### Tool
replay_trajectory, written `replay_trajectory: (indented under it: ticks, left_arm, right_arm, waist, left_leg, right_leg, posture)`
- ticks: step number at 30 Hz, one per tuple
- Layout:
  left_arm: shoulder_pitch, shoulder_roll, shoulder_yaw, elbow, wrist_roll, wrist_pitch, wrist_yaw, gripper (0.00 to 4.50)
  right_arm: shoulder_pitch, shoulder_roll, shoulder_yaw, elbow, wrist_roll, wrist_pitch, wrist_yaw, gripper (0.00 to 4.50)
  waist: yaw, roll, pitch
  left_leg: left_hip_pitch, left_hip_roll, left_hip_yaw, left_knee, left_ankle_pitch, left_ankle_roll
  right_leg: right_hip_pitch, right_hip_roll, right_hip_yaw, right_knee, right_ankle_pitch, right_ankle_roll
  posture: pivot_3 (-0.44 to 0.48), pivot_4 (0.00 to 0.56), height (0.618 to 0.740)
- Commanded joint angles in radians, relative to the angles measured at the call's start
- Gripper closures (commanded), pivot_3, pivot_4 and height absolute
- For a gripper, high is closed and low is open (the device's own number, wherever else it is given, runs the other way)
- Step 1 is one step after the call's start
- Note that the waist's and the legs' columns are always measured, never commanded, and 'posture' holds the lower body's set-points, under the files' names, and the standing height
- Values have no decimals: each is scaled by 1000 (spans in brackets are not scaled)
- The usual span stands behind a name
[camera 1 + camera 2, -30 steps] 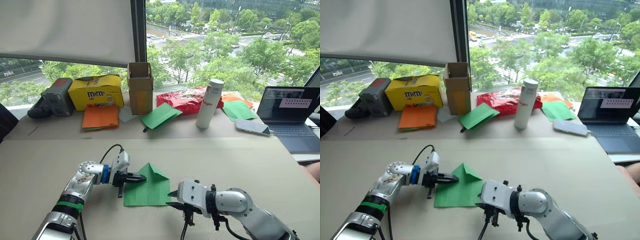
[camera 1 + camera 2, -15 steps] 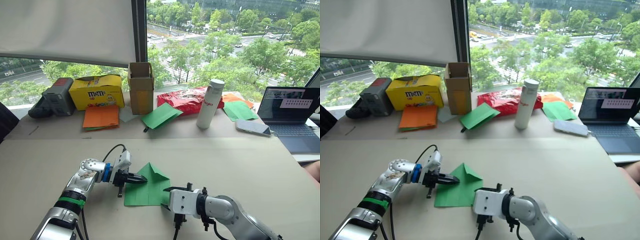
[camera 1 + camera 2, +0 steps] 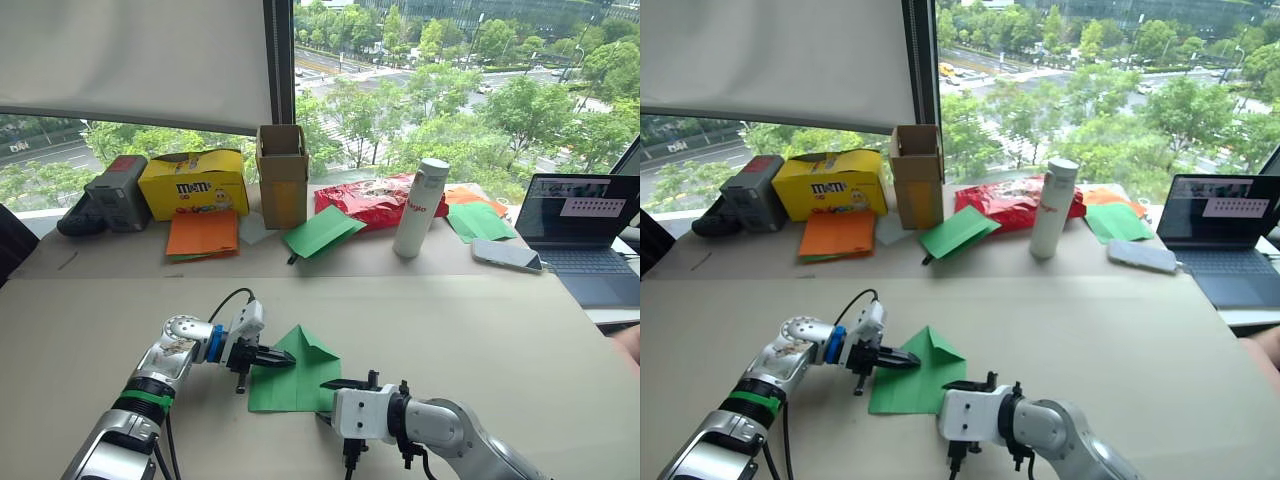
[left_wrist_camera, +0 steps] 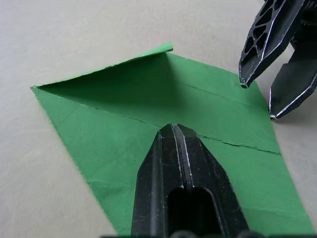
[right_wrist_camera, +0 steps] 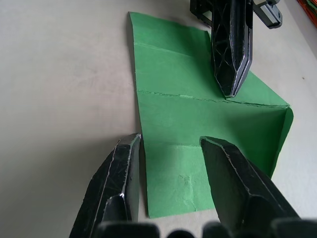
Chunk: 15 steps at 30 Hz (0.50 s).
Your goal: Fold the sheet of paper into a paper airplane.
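My right gripper will push the sheet's straight side edge up from beneath next, to fold it in half along the green paper's middle crease [image 3: 297, 388].
The sheet of paper [image 3: 296, 380] lies flat on the table, bright green, creased, with its far corner folded over into a triangular flap [image 4: 124, 74]. My left gripper [image 3: 290, 361] is shut, and its tip [image 4: 173, 128] rests on the sheet's middle crease from the left side. My right gripper [image 5: 169, 140] is open at the sheet's near right edge. One of its fingers [image 5: 121, 178] is just off the paper and the other is over it. Nothing is between them but the paper's edge. The left gripper [image 5: 230, 54] shows in the right wrist view too.
Along the table's far side stand a grey device [image 3: 110, 193], a yellow candy box [image 3: 192, 183], a cardboard box [image 3: 281, 175], a red bag [image 3: 365, 200] and a white bottle [image 3: 420, 207]. Orange paper sheets [image 3: 200, 235] and other green paper [image 3: 320, 230] lie there. Phone [image 3: 505, 255] and laptop [image 3: 590, 225] are at right.
My right gripper has slid left along the table to the sheet's near right edge. My left gripper has stayed pressed on the paper, shifting only slightly.
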Motion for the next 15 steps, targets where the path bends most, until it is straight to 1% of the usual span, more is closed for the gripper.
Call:
replay_trajectory:
  ticks: [1, 4, 9, 15]
  left_arm:
    - [5, -7, -27, 17, 31, 6, -2, 4500]
    - [3, -10, -25, 22, 29, 6, 1, 4500]
    - [3, -15, -26, 26, 30, 3, 2, 4500]
    - [4, -17, -27, 32, 31, -3, -3, 4500]
  right_arm:
    - [21, -7, 5, -26, -6, 3, 34, 2338]
    - [25, -18, 5, -24, -30, -6, 41, 2338]
    - [24, 0, -9, -1, -89, -9, -3, 2338]
    - [61, 13, -47, -29, -139, -12, -60, 2338]
  waist:
    - [0, 0, 0]
    - [1, 0, 0]
    - [1, 0, 0]
    - [1, 0, 0]
  left_leg:
    - [0, 0, 0, 0, 0, 0]
    - [0, 0, 0, 0, 0, 0]
    - [0, 0, 0, 0, 0, 0]
    - [1, 0, 0, 0, 0, 0]
  right_leg:
    - [0, 0, 0, 0, 0, 0]
    - [0, 0, 0, 0, 0, 0]
    - [0, 0, 0, 0, 0, 0]
    - [0, 0, 0, 0, 0, 0]
  posture:
    - [0, 150, 739]
    - [0, 150, 739]
    - [0, 150, 739]
    - [0, 150, 739]
